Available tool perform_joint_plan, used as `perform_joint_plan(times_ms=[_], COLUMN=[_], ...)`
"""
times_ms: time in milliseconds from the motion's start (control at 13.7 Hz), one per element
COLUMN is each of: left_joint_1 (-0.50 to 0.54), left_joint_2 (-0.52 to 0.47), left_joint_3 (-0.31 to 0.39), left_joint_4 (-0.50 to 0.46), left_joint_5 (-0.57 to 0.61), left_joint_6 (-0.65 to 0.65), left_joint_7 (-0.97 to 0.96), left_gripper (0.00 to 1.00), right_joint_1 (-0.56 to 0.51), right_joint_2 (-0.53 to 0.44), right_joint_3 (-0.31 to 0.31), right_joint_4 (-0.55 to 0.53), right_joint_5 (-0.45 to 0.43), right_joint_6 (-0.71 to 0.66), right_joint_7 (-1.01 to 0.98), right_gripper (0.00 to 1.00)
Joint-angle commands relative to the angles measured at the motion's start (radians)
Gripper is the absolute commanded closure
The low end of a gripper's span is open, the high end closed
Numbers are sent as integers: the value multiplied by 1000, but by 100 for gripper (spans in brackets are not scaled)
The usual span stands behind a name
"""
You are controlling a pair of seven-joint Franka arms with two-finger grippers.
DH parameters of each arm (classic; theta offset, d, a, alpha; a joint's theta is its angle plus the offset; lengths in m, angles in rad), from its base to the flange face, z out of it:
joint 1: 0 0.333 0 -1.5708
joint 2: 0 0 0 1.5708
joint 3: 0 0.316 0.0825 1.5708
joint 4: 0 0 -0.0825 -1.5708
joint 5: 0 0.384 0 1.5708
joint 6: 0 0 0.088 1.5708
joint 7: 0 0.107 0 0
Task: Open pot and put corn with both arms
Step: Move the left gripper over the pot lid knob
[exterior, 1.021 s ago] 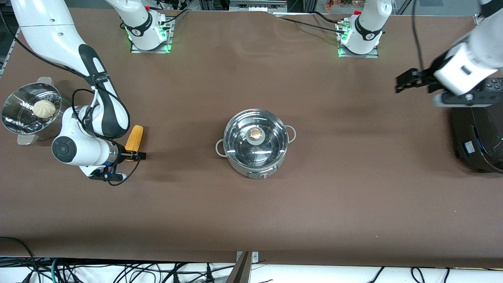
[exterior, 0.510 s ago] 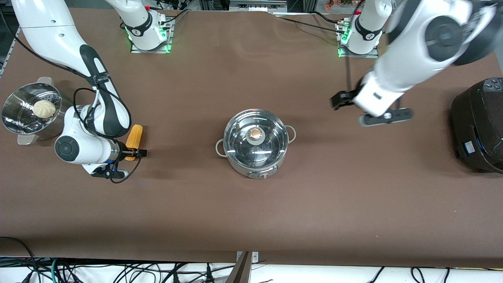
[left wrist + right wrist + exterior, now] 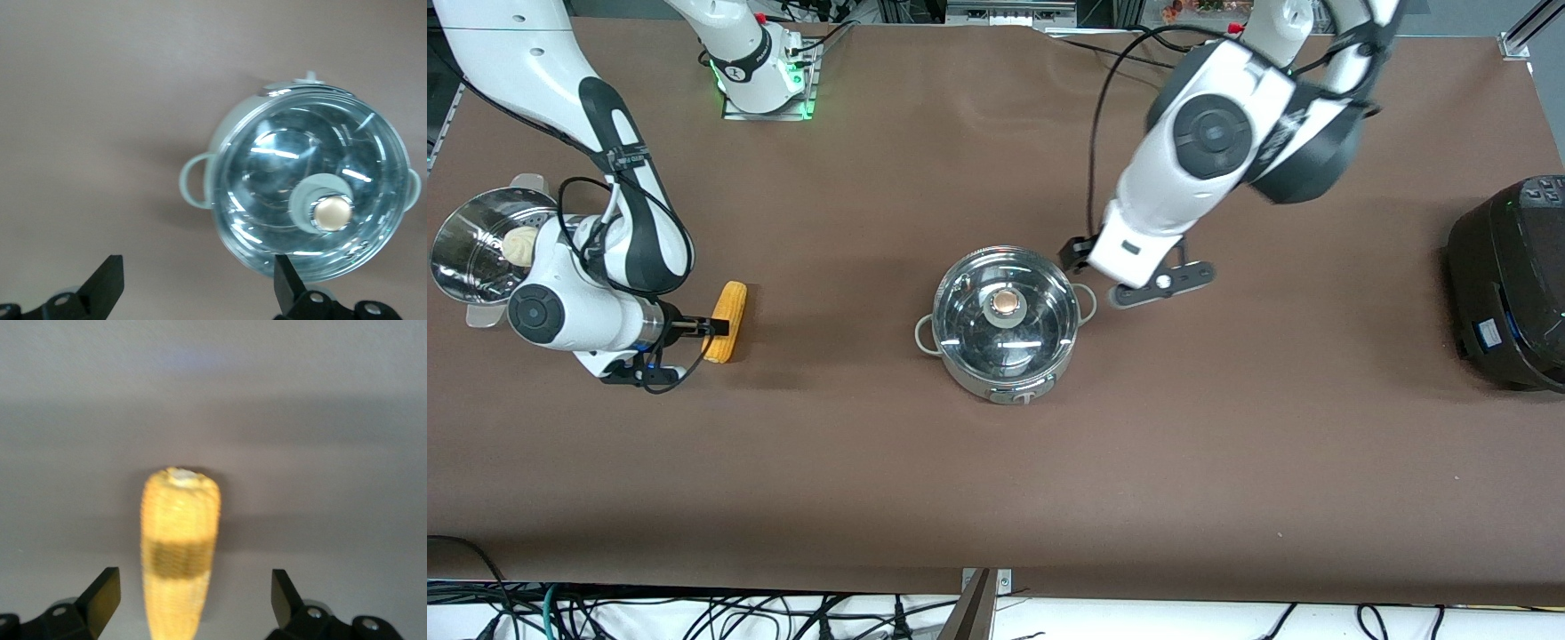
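My right gripper's fingers are above the yellow corn [image 3: 727, 313] [image 3: 179, 547] and short of its sides, so they would miss the corn if they closed now. My right gripper should go lower first, then close on the corn.
The steel pot [image 3: 1005, 351] stands mid-table with its glass lid [image 3: 971, 313] on and the tan knob [image 3: 1005, 303] upright. My left gripper [image 3: 1074, 255] hangs open high above the table beside the pot's handle [image 3: 1087, 303] on the left arm's side. In the left wrist view, the pot [image 3: 230, 147] sits ahead of the open left gripper [image 3: 198, 287]. The yellow corn [image 3: 727, 313] lies on the table toward the right arm's end. My right gripper [image 3: 713, 327] is open around its near end. In the right wrist view the corn [image 3: 179, 547] lies between the spread fingers [image 3: 103, 593] without touching them.
A perforated steel steamer [image 3: 463, 244] holding a pale bun [image 3: 516, 244] stands at the right arm's end, close to that arm's wrist. A big black cooker [image 3: 1507, 284] sits at the left arm's end. Bare brown table surrounds the pot.
The left arm swung from over the black cooker across to the pot's side. The right gripper drew back toward the steamer, and the corn stayed in place.
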Motion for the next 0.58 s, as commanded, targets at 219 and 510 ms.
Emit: perform_joint_plan(times_ms=[219, 510], left_joint_1=[-126, -197], left_joint_2=[183, 285], left_joint_3=[31, 75], left_joint_4=[146, 257], left_joint_5=[0, 35], left_joint_6=[88, 91], left_joint_7=[-153, -213], left_gripper=[1, 1], right_joint_1=[-2, -2], right_joint_2=[-31, -27], right_joint_3=[0, 1], right_joint_4=[-69, -91], right_joint_5=[25, 31], right_joint_6=[16, 42], right_joint_7=[-28, -15], right_gripper=[0, 0])
